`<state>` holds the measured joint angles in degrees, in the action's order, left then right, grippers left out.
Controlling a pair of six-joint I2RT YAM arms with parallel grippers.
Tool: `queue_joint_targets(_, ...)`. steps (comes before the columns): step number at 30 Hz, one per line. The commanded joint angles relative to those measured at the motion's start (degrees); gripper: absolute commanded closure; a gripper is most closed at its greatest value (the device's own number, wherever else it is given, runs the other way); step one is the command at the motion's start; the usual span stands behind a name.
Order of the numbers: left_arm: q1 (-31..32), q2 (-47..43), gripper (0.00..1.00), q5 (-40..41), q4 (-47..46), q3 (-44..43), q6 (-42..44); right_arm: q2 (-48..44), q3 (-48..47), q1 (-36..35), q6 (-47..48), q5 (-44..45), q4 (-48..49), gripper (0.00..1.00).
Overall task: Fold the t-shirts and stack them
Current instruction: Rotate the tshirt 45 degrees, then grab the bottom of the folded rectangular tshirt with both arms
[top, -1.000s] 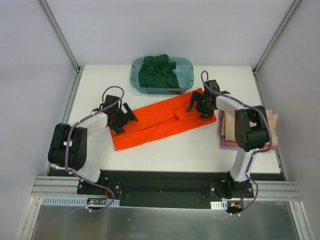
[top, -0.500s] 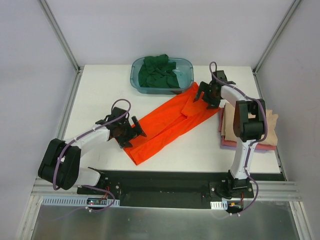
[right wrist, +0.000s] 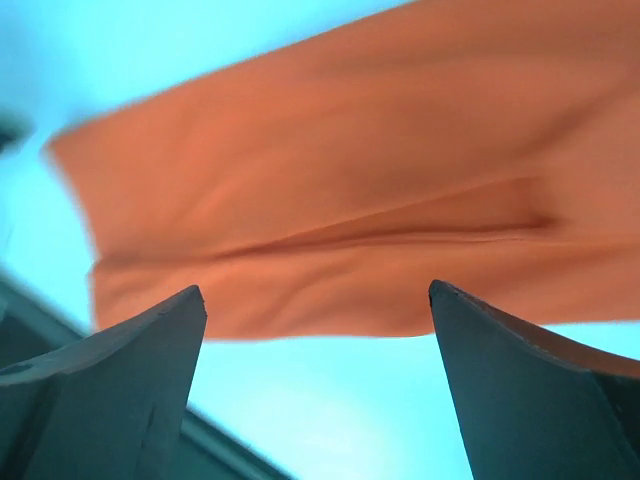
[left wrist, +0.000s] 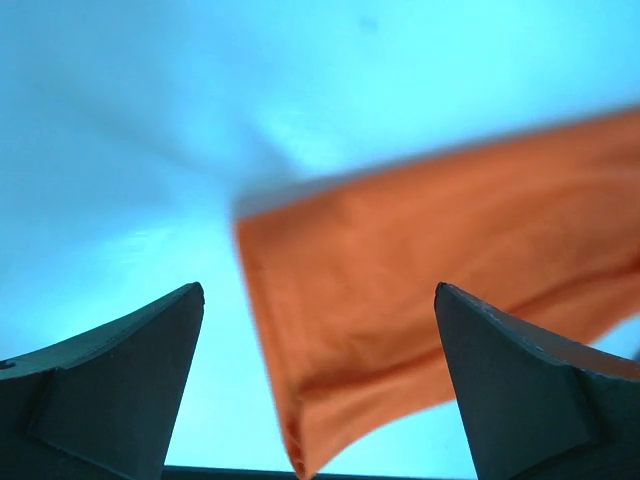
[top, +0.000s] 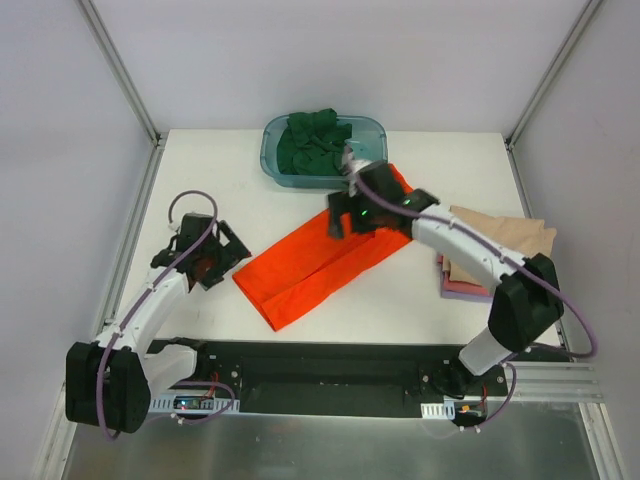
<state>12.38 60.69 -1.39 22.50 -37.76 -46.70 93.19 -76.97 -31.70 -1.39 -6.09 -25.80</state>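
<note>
I need to fold the orange-red t-shirt, so my right gripper must grab its near-end front corner next, and its other near-end corner stays free for my left gripper.
The bright orange-red t-shirt (top: 318,262) lies folded in a long strip, slanting from the table's front centre up toward the tub. My left gripper (top: 212,262) is open and empty, just left of the strip's near end. In the left wrist view (left wrist: 318,290) that end of the orange-red shirt (left wrist: 420,270) lies ahead of it. My right gripper (top: 342,220) is open above the strip's far half. In the right wrist view (right wrist: 315,292) the cloth (right wrist: 330,190) fills the space ahead. A dark green shirt (top: 318,143) is bunched in the tub. A beige shirt (top: 500,240) tops a pink and purple stack (top: 462,288).
The translucent teal tub (top: 372,128) stands at the back centre, close to the strip's far end. The folded stack sits at the right table edge. Bare white table (top: 200,180) lies at the left and along the front. Frame posts stand at the back corners.
My left gripper has drawn back left, off the shirt's near end. My right arm has swung from the strip's far right end to over its middle. The strip has turned to a steeper slant.
</note>
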Motion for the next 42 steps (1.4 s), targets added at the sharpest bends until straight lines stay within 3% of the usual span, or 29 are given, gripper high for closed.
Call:
queue_joint_targets(1, -6.1, -2.1, 0.05, -0.4, 3.3, 4.6, 2.6, -2.1, 4.7, -20.8, 2.3, 1.4, 2.0, 0.03)
queue_joint_targets(5, -6.1, -2.1, 0.14, -4.3, -1.1, 7.6, 3.1, 3.2, 0.9, -35.2, 1.6, 4.0, 4.2, 0.01)
queue_joint_targets(9, -6.3, 1.2, 0.18, -4.9, -4.5, 8.8, 2.9, 9.0, -4.0, -41.4, 1.5, 9.0, 3.4, 0.05)
queue_joint_targets(13, -6.7, 5.4, 0.26, -5.1, -7.0, 10.0, 2.0, 13.6, -4.8, -42.4, 1.7, 6.7, 5.2, 0.13)
queue_joint_targets(19, -6.8, 8.8, 0.46, -6.2, -9.7, 10.2, 1.5, 20.4, -8.5, -42.9, 4.5, 3.5, 4.9, 0.25)
queue_joint_targets(24, -6.8, 10.3, 0.53, -6.0, -9.9, 11.0, 1.3, 22.4, -8.9, -43.6, 6.1, 9.1, 4.2, 0.28)
queue_joint_targets(29, -6.8, 11.1, 0.67, -5.5, -10.1, 11.0, 1.3, 24.5, -9.0, -44.8, 5.7, 12.8, 2.7, 0.33)
queue_joint_targets(32, -6.8, 11.6, 0.87, -5.6, -10.1, 10.8, 1.5, 26.1, -10.3, -45.6, 5.1, 16.4, 0.1, 0.36)
queue_joint_targets(35, -6.8, 11.1, 0.99, -6.1, -10.1, 10.9, 1.7, 27.0, -10.4, -46.1, 3.8, 19.1, -1.7, 0.50)
queue_joint_targets(39, -6.9, 8.9, 1.00, -5.5, -9.3, 10.9, 1.3, 26.3, -9.7, -47.0, 3.2, 18.6, -0.9, 0.77)
queue_joint_targets(42, -6.9, 5.2, 1.00, -3.4, -6.8, 11.1, 0.3, 24.3, -8.9, -47.3, 3.6, 15.8, 0.9, 0.91)
